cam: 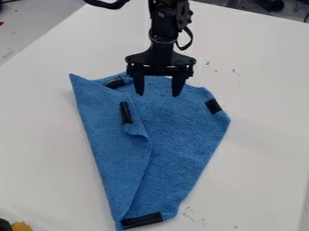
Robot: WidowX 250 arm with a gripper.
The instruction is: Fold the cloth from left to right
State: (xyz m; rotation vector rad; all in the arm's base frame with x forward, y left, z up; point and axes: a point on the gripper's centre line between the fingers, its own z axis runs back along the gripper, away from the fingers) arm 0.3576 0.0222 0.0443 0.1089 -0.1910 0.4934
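I should next use my gripper to grab the cloth's unfolded corner with the black strip. Then I can fold the cloth (181,131) over onto its folded flap.
The blue cloth (181,131) lies on the white table with its left part folded over toward the middle, the flap's edge running from the upper left down to the bottom. Black strips mark it near the top left, on the flap, at the upper right and at the bottom. The black gripper (158,89) hangs over the cloth's upper edge, its two fingers apart and nothing between them. Whether the fingertips touch the cloth cannot be told.
The white table (259,149) extends around the cloth on both sides, with small dark marks at upper right and bottom. A yellow and black object (21,226) is at the bottom left corner. Dark items lie beyond the table's far edge at upper right.
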